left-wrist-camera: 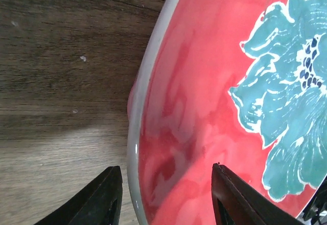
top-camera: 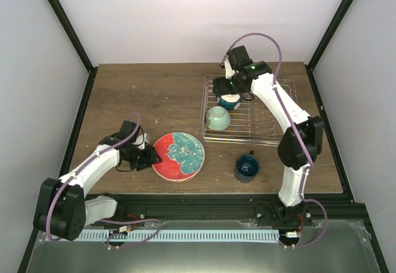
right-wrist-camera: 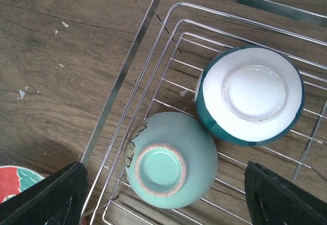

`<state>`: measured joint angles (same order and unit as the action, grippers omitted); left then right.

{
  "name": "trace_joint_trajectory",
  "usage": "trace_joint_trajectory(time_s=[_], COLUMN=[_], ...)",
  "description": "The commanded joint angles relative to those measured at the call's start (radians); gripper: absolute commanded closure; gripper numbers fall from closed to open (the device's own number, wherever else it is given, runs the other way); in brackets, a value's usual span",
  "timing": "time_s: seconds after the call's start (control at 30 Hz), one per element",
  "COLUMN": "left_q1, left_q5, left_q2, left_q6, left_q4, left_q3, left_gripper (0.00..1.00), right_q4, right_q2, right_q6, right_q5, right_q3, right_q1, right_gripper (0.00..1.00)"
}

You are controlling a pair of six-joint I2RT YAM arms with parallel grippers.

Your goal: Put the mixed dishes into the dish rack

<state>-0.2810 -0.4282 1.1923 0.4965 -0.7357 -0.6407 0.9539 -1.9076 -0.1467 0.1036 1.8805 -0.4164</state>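
Note:
My left gripper needs to close on the plate now. My fingers reach down at its grey rim (top-camera: 155,169), with one outside the rim and one over the plate's red side (top-camera: 166,166).
The red-and-teal plate (top-camera: 179,156) lies on top of another plate, front centre. My left gripper (top-camera: 150,157) is open at its left edge. In the left wrist view the plate (left-wrist-camera: 204,107) has its grey rim between my fingers, and the left gripper (left-wrist-camera: 166,194) is not closed on it. The silver dish rack (top-camera: 272,124) holds the pale green bowl (top-camera: 218,117) and the blue-outside bowl (top-camera: 230,102), both upside down. My right gripper (top-camera: 226,88) hovers open and empty above them. The dark blue mug (top-camera: 247,166) stands in front of the rack. The dotted plates are out of view.
The right wrist view shows the rack's left rail (right-wrist-camera: 127,72), the green bowl (right-wrist-camera: 171,161), the blue bowl (right-wrist-camera: 253,95) and a corner of the plate (right-wrist-camera: 15,181). The right gripper (right-wrist-camera: 166,199) is spread wide. Black frame posts stand at the table corners.

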Motion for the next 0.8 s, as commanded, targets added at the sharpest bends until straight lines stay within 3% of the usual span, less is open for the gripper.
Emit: trace_joint_trajectory(time_s=[0.0, 0.13, 0.27, 0.57, 0.77], left_q1=[0.005, 0.004, 0.005, 0.006, 0.006], left_q5=[-0.056, -0.048, -0.027, 0.005, 0.011], left_q2=[-0.054, -0.121, -0.189, -0.323, -0.401], left_q6=[0.094, 0.146, 0.182, 0.225, 0.247], left_q4=[0.122, 0.159, 0.17, 0.175, 0.127], left_q3=[0.067, 0.122, 0.167, 0.236, 0.227], left_gripper=[0.5, 0.54, 0.73, 0.98, 1.0], right_q4=[-0.009, -0.013, -0.02, -0.038, -0.055], right_q2=[0.074, 0.086, 0.074, 0.061, 0.063], right_q6=[0.018, 0.028, 0.04, 0.046, 0.057], right_q5=[-0.007, -0.007, 0.007, 0.041, 0.057], right_q3=[-0.032, -0.057, -0.058, -0.07, -0.093], right_q1=[-0.001, -0.001, -0.001, -0.003, -0.002], right_gripper=[0.15, 0.15, 0.15, 0.16, 0.16])
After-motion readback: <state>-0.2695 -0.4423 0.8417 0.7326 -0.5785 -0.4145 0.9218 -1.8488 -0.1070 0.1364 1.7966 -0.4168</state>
